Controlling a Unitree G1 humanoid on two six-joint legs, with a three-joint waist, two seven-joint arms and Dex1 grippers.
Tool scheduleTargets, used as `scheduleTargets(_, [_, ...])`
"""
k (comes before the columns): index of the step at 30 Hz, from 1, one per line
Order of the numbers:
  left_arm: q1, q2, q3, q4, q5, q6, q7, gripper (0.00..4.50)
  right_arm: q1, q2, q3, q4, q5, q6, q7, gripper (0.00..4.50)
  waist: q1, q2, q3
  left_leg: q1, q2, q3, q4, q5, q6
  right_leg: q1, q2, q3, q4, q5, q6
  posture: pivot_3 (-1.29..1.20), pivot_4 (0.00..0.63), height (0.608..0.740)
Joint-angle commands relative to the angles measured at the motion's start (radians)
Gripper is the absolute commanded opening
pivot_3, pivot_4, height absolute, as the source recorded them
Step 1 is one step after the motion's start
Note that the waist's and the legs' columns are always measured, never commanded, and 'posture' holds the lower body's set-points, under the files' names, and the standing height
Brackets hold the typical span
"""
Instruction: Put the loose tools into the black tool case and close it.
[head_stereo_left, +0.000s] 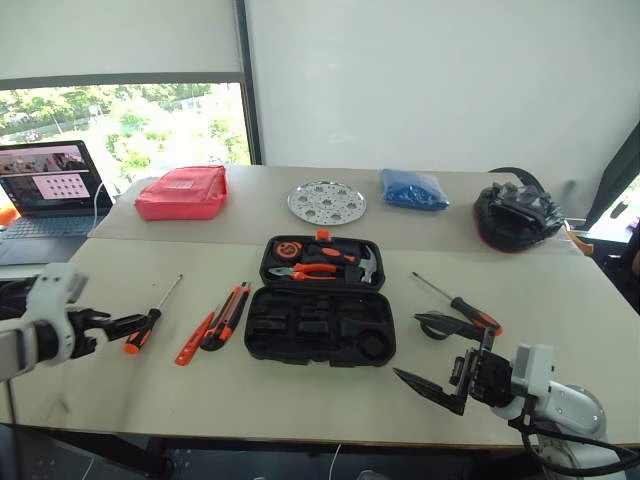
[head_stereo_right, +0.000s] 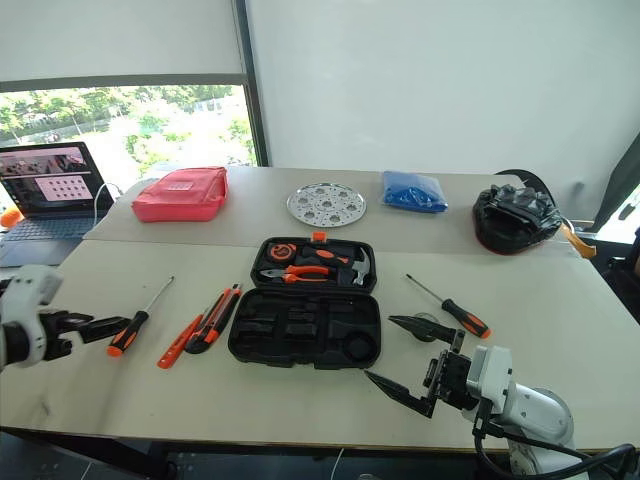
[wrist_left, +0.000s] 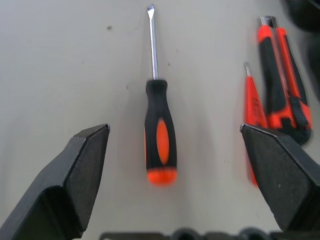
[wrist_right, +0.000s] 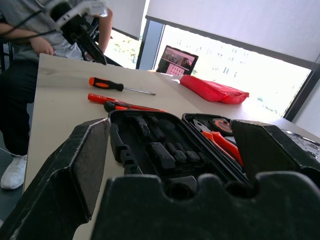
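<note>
I should lower my left gripper first and then close on the screwdriver handle (head_stereo_left: 144, 330) (wrist_left: 160, 137), because its spread fingers are above the handle.
The black tool case (head_stereo_left: 268, 338) lies open in the middle of the table, with pliers, a hammer and a tape measure in its far half (head_stereo_left: 322, 262) and bare recesses in the near half. Left of it lie a utility knife (head_stereo_left: 229, 314), a slim orange tool (head_stereo_left: 194, 340) and a screwdriver (head_stereo_left: 151, 317). My left gripper (head_stereo_left: 124, 325) is open at that screwdriver's handle (wrist_left: 160, 137), which still lies on the table below the spread fingers. A second screwdriver (head_stereo_left: 458, 301) lies right of the case. My right gripper (head_stereo_left: 428, 354) is open and empty near the case's right front corner, pointing at the case (wrist_right: 165, 150).
On the far table stand a red pouch (head_stereo_left: 182, 193), a perforated metal disc (head_stereo_left: 327, 202), a blue bag (head_stereo_left: 413, 189) and a black helmet-like object (head_stereo_left: 517, 215). A laptop (head_stereo_left: 50, 185) is at the far left. A seated person (wrist_right: 22, 55) is beyond the table's left end.
</note>
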Motion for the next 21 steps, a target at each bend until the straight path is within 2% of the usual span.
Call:
scheduleTargets(1, [-0.085,-0.01,-0.101,0.052,0.077,0.013,0.007,4.5,-0.008,0.001,-0.007,-0.012,-0.001,-0.003,-0.01,4.46,-0.004,0.0,0.0,-0.001,0.0,0.0,-0.001,0.0,0.0,-0.001,0.0,0.0,0.0,0.0,0.0,0.0,0.15,0.74])
scheduleTargets(4, [-0.127,-0.018,-0.17,0.086,0.12,0.022,-0.004,3.83,-0.007,0.002,-0.01,-0.009,-0.005,-0.004,-0.014,4.5,-0.004,0.0,0.0,-0.01,0.0,-0.001,-0.001,0.0,-0.001,-0.009,0.0,0.0,0.0,0.0,0.0,0.0,0.15,0.74])
scheduleTargets(7, [-0.144,-0.019,-0.199,0.1,0.147,0.033,-0.024,2.54,-0.005,0.002,-0.017,-0.005,-0.008,-0.008,-0.017,4.5,-0.002,0.0,0.0,-0.016,-0.001,-0.001,-0.001,0.0,-0.002,-0.017,-0.001,0.0,0.002,0.0,0.0,0.0,0.15,0.74])
scheduleTargets(9, [-0.133,-0.01,-0.203,0.099,0.158,0.043,-0.044,2.06,-0.002,0.001,-0.024,0.001,-0.009,-0.013,-0.02,4.5,0.0,0.0,0.0,-0.016,-0.001,-0.001,-0.001,0.0,-0.002,-0.016,-0.001,0.0,0.003,0.0,0.0,0.0,0.15,0.74])
scheduleTargets(10, [-0.13,-0.011,-0.194,0.102,0.164,0.036,-0.05,1.57,-0.001,0.001,-0.027,0.002,-0.01,-0.016,-0.021,4.5,0.0,0.0,0.0,-0.015,-0.001,-0.001,-0.001,0.001,-0.002,-0.016,-0.001,0.0,0.003,0.0,0.0,0.0,0.15,0.74])
scheduleTargets(12, [-0.138,-0.025,-0.156,0.124,0.174,-0.022,-0.067,0.93,0.006,0.0,-0.032,0.005,-0.012,-0.021,-0.023,4.5,0.001,0.0,0.0,-0.015,-0.002,-0.001,-0.001,0.001,-0.003,-0.016,-0.002,0.0,0.003,0.0,0.0,0.0,0.15,0.74])
scheduleTargets(14, [-0.172,-0.061,-0.088,0.16,0.177,-0.142,-0.077,0.83,0.015,-0.003,-0.04,0.004,-0.015,-0.027,-0.025,4.5,0.005,0.0,0.0,-0.015,-0.002,-0.001,-0.001,0.002,-0.004,-0.016,-0.002,0.0,0.004,0.0,0.0,0.0,0.15,0.74])
scheduleTargets(17, [-0.216,-0.079,-0.061,0.125,0.148,-0.362,-0.262,0.83,0.04,-0.013,-0.074,-0.003,-0.013,-0.029,-0.034,4.5,0.015,-0.003,0.001,-0.015,-0.003,-0.001,0.002,0.002,-0.004,-0.016,-0.002,0.0,0.007,0.0,0.0,0.0,0.15,0.74])
scheduleTargets(19, [-0.26,-0.119,-0.078,0.087,0.113,-0.52,-0.437,0.83,0.06,-0.021,-0.106,-0.006,-0.012,-0.03,-0.041,4.5,0.026,-0.003,0.001,-0.015,-0.003,-0.001,0.003,0.003,-0.005,-0.016,-0.002,-0.001,0.007,0.0,0.0,0.0,0.15,0.74])
scheduleTargets(21, [-0.322,-0.15,-0.165,0.102,0.153,-0.645,-0.573,0.83,0.08,-0.029,-0.135,-0.006,-0.013,-0.032,-0.046,4.5,0.038,-0.003,0.001,-0.016,-0.005,-0.001,0.006,0.003,-0.005,-0.014,-0.004,-0.001,0.008,-0.001,0.001,0.0,0.15,0.74])
